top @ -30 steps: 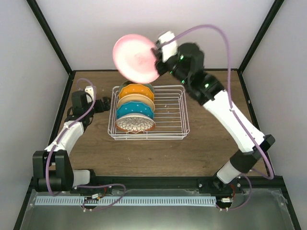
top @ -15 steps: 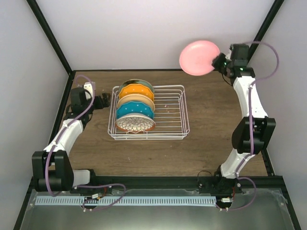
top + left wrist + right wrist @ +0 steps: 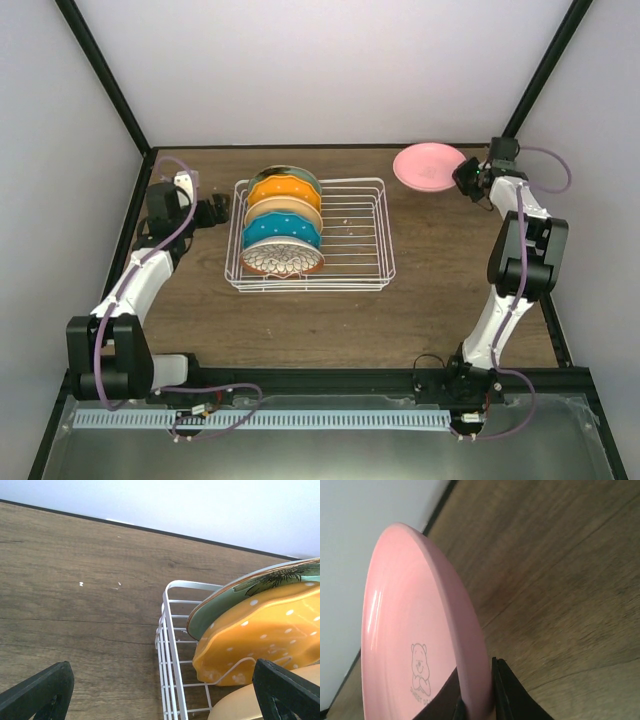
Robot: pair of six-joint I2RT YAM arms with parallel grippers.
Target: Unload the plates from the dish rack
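Observation:
The pink plate (image 3: 428, 166) hangs tilted above the wood and would land beside the table's far edge, so it stays held in my right gripper for now.
The white wire dish rack (image 3: 355, 272) stands mid-table with five plates upright in its left end: sage green (image 3: 300, 174), dotted orange (image 3: 285, 190), pale yellow-orange (image 3: 285, 214), dotted teal (image 3: 281, 231) and brown-floral white (image 3: 283, 260). My right gripper (image 3: 463, 177) is shut on the rim of the pink plate (image 3: 428, 166), held low and nearly flat at the table's far right corner. In the right wrist view the fingers (image 3: 502, 695) pinch the pink plate (image 3: 415, 645). My left gripper (image 3: 222, 211) is open beside the rack's left wall; its view shows the rack wall (image 3: 170, 645), green plate (image 3: 225, 610) and orange plate (image 3: 260, 640).
Black frame posts stand at the table's far corners, close to the right gripper. Bare wood table (image 3: 300, 330) lies in front of the rack and to its right. The rack's right half holds no plates.
My right arm has swung the pink plate from above the rack to the far right corner and lowered it to nearly flat near the table. The left arm has stayed still.

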